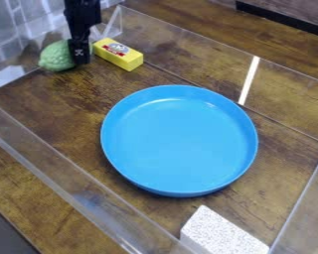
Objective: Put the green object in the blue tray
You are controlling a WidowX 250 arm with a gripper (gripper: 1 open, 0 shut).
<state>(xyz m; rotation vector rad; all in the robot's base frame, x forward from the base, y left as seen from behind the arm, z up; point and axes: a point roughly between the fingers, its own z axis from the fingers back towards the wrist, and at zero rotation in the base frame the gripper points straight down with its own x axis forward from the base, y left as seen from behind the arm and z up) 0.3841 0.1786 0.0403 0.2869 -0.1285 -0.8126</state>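
The gripper grabs the green object by its bumpy body (57,56) next, to put it in the blue tray (179,139).
The green object (52,57), a bumpy oval lump, lies at the far left of the wooden table. My black gripper (79,58) has come down on its right side and hides that part. The dark fingers merge into one shape, so I cannot make out how the jaws stand or whether they grip the lump. The blue tray (179,139), a large round shallow dish, sits empty in the middle of the view, well to the right of and nearer than the gripper.
A small yellow rectangular block (118,53) lies just right of the gripper. A white speckled block (226,232) rests at the near edge. Clear plastic walls (43,164) enclose the table on several sides.
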